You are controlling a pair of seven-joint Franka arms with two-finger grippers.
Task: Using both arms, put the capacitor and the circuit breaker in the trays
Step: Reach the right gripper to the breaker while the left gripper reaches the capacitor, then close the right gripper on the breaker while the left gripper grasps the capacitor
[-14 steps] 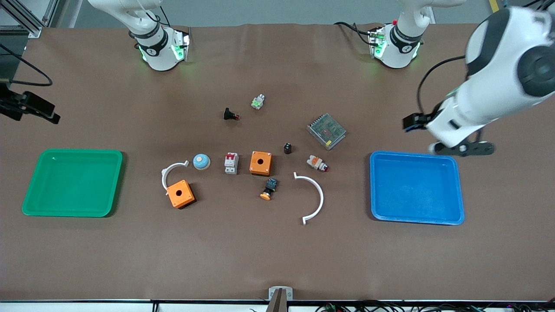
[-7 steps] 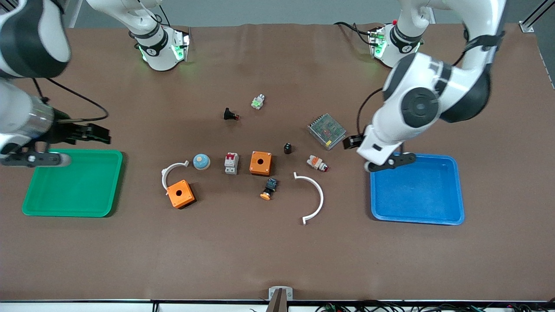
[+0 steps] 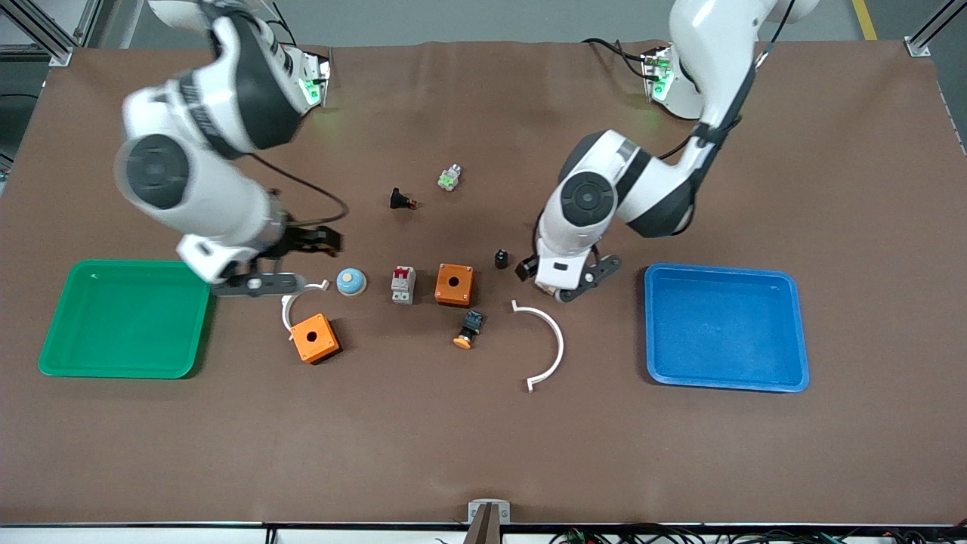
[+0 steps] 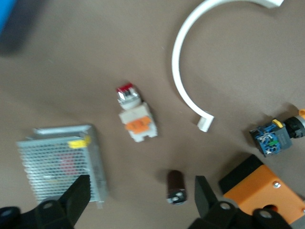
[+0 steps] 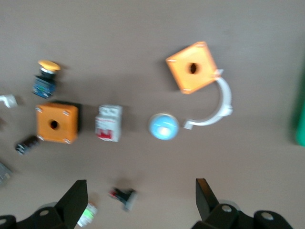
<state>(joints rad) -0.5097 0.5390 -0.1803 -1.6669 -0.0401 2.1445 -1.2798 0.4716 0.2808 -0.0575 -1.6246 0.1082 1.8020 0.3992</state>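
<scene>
My right gripper grabs the circuit breaker's flat sides next, to place the circuit breaker (image 3: pixel 403 284) in the green tray (image 3: pixel 121 363).
The capacitor (image 3: pixel 501 259), a tiny black cylinder, lies on the table beside an orange box (image 3: pixel 455 285). It also shows in the left wrist view (image 4: pixel 175 187), near one fingertip, and in the right wrist view (image 5: pixel 27 144). The circuit breaker (image 3: pixel 403 284), white-grey with red levers, lies between that box and a blue dome (image 3: pixel 351 281); it also shows in the right wrist view (image 5: pixel 108 123). My left gripper (image 3: pixel 585 278) (image 4: pixel 141 198) is open and empty, over the table between the capacitor and the blue tray (image 3: pixel 725 381). My right gripper (image 3: pixel 257 284) (image 5: pixel 138 200) is open and empty, between the green tray (image 3: pixel 121 363) and the dome.
A second orange box (image 3: pixel 315 338) sits against a small white arc (image 3: pixel 291 302). A large white arc (image 3: pixel 555 347), an orange-capped button (image 3: pixel 468 329), a black red-tipped part (image 3: pixel 402 200) and a green-white part (image 3: pixel 449 177) lie about. A white-orange part (image 4: pixel 136 119) and a mesh box (image 4: pixel 62 160) lie under the left arm.
Both arms have swung in from the table's ends toward the middle. The left gripper came from the blue tray's edge to beside the capacitor; the right from over the green tray toward the dome.
</scene>
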